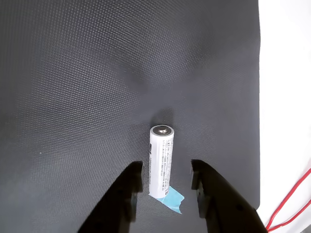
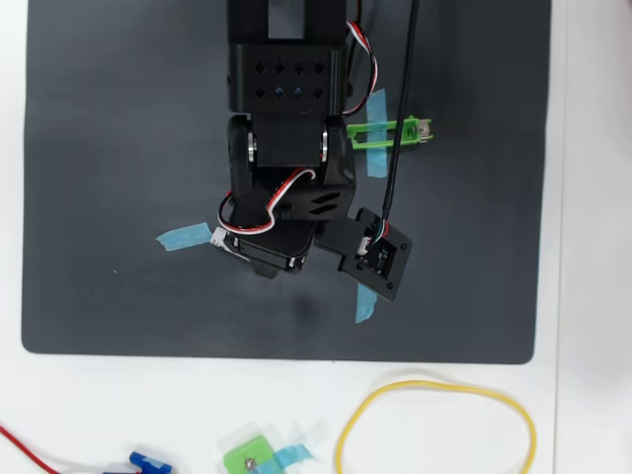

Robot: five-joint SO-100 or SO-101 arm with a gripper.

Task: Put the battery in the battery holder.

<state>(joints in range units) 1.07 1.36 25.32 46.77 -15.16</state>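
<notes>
The gripper picks up the battery by its printed middle (image 1: 161, 162) next. That leaves the white battery's metal end (image 1: 162, 130) free for the battery holder.
In the wrist view the battery (image 1: 162, 162), a small white cell with grey print and a metal top, lies on its side on the dark mat, its lower end on a scrap of blue tape (image 1: 173, 199). My gripper (image 1: 165, 166) is open, with one black finger on each side of the battery and a gap between each finger and the cell. In the overhead view the arm (image 2: 286, 148) covers the battery and the fingers. The battery holder (image 2: 392, 129), a narrow bright-green frame with a blue tape strip across it, lies on the mat at the arm's right side.
Blue tape strips (image 2: 185, 237) (image 2: 365, 304) lie on the black mat (image 2: 109, 148). Off the mat on the white table are a yellow loop (image 2: 434, 425), a squarish green piece with a screw (image 2: 250, 456), a blue connector (image 2: 148, 461) and a red wire (image 1: 291, 204).
</notes>
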